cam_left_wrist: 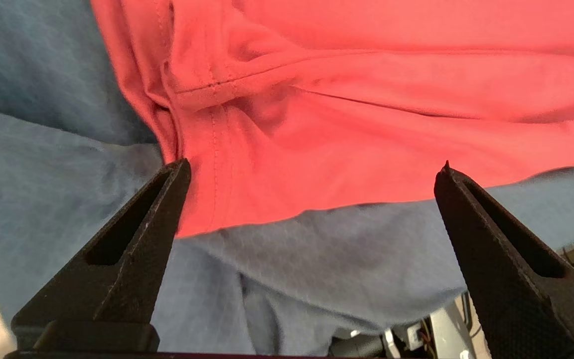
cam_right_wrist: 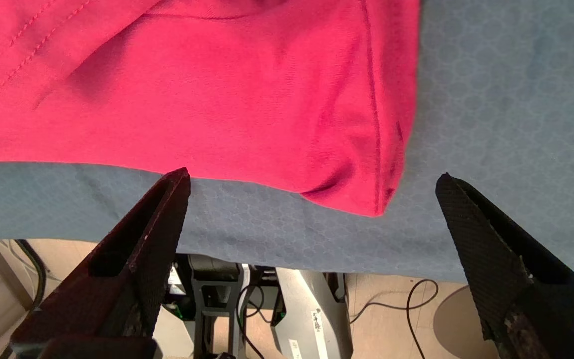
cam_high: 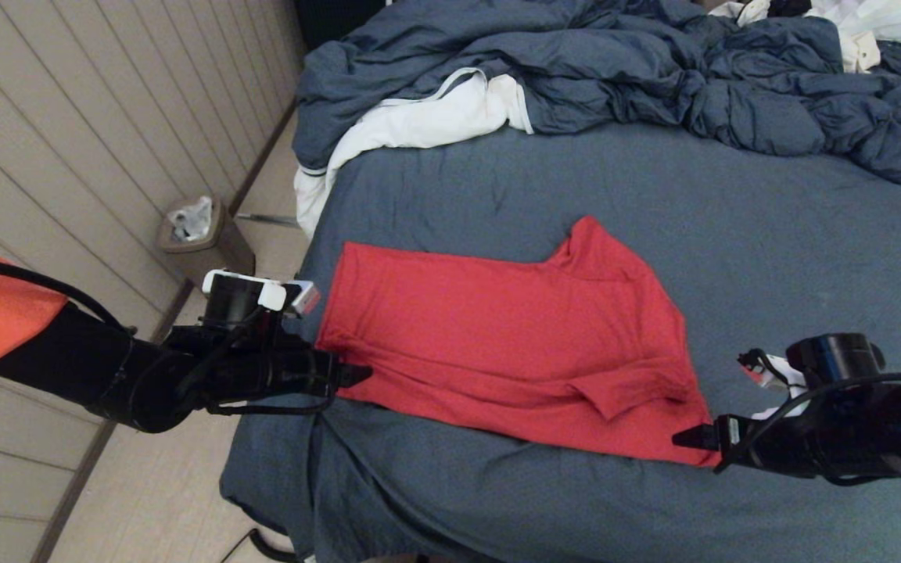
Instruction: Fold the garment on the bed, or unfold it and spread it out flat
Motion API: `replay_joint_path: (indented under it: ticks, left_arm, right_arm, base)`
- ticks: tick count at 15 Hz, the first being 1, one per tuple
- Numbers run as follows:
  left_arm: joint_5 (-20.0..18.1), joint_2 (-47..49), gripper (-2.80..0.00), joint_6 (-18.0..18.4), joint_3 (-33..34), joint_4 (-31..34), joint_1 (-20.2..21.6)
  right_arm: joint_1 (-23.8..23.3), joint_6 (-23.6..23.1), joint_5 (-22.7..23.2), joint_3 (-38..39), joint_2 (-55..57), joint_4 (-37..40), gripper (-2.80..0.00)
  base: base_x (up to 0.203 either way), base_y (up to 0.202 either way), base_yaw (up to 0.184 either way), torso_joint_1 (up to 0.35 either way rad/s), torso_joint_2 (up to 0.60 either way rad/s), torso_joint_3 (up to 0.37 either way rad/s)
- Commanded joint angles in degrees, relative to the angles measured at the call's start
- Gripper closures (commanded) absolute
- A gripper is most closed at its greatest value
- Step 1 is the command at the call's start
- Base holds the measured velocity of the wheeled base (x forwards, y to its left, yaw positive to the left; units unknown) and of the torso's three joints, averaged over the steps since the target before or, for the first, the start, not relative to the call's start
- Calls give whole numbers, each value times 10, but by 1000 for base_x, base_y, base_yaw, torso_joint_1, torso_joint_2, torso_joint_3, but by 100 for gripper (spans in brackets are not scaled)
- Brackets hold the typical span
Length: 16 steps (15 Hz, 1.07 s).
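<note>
My left gripper grips the red T-shirt by its hem corner (cam_high: 357,391) next, to lay it neatly on the slate-blue bed (cam_high: 771,258).
The red T-shirt (cam_high: 513,344) lies sideways on the slate-blue bed (cam_high: 771,258), near its front edge, with one sleeve pointing toward the back and a fold at its front right. My left gripper (cam_high: 357,375) is open at the shirt's front left corner. In the left wrist view, the left gripper (cam_left_wrist: 314,167) has its jaws wide apart over the shirt's hem (cam_left_wrist: 366,99), nothing held. My right gripper (cam_high: 689,438) is open at the front right corner. In the right wrist view, the right gripper (cam_right_wrist: 313,174) spans the shirt's corner (cam_right_wrist: 192,89) without touching it.
A bulky slate-blue duvet (cam_high: 654,70) is heaped across the back of the bed, with a white cloth with dark trim (cam_high: 419,117) at its left. A small bin (cam_high: 192,231) stands on the floor by the wall. The bed's front edge (cam_right_wrist: 317,254) drops off just under both grippers.
</note>
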Motion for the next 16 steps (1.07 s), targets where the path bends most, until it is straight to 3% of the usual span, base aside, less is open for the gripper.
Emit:
replay_joint_path:
  ticks: [1, 12, 15, 16]
  left_arm:
    - [-3, 49, -280, -4, 1, -19, 1]
    - [2, 79, -280, -9, -8, -55, 6]
    - [3, 97, -280, -6, -14, -67, 31]
    - [3, 98, 0, -6, -14, -67, 31]
  right_arm:
    - [0, 0, 1, 0, 0, -1, -280]
    - [0, 0, 1, 1, 2, -1, -280]
    - [1, 0, 1, 2, 1, -1, -280]
    - [1, 1, 1, 2, 0, -1, -280]
  base:
    - [0, 0, 0, 0, 0, 0]
    - [0, 0, 0, 0, 0, 0]
    - [0, 0, 0, 0, 0, 0]
    - [0, 0, 0, 0, 0, 0]
